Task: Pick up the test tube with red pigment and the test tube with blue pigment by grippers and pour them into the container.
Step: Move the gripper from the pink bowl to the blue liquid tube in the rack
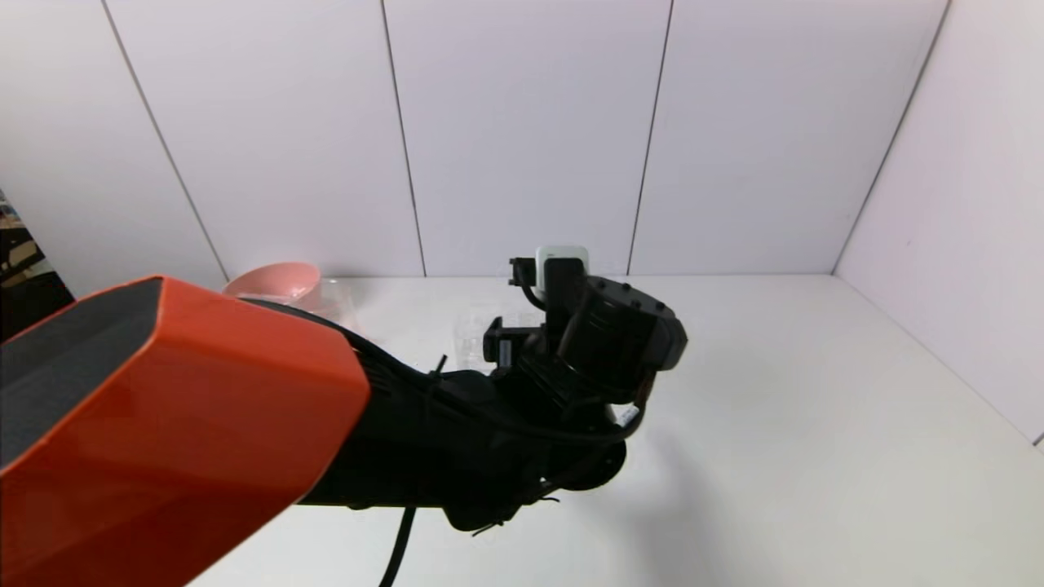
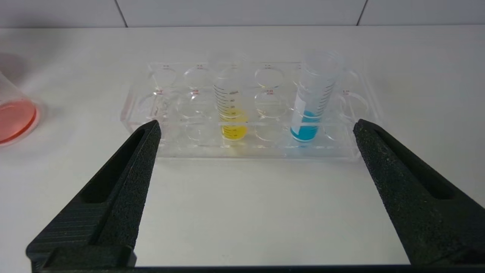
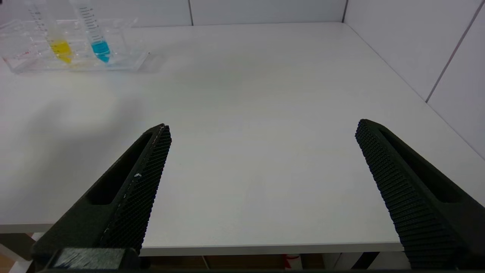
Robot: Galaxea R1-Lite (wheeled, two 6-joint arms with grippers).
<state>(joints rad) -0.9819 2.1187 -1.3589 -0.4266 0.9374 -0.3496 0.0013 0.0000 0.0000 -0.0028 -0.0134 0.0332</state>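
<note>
The clear rack closes around the lower half of the test tube with blue pigment. My left gripper should grab the tube by its exposed upper body [image 2: 320, 78] next.
The test tube with blue pigment [image 2: 308, 113] stands upright in a clear rack [image 2: 182, 149], toward its right end. It also shows in the right wrist view [image 3: 99, 45]. My left gripper [image 2: 257, 124] is open and empty, low over the table just in front of the rack. The container [image 2: 15, 117], a clear beaker, stands to the left of the rack and holds red-orange liquid. The test tube with red pigment is out of view. My right gripper [image 3: 263, 125] is open and empty above the table's front edge, far from the rack.
A tube with yellow liquid [image 2: 233, 113] stands in the rack's middle. A pink bowl [image 1: 273, 281] sits at the back left by the wall. My left arm [image 1: 204, 408] hides the rack in the head view. White walls close in the table's back and right sides.
</note>
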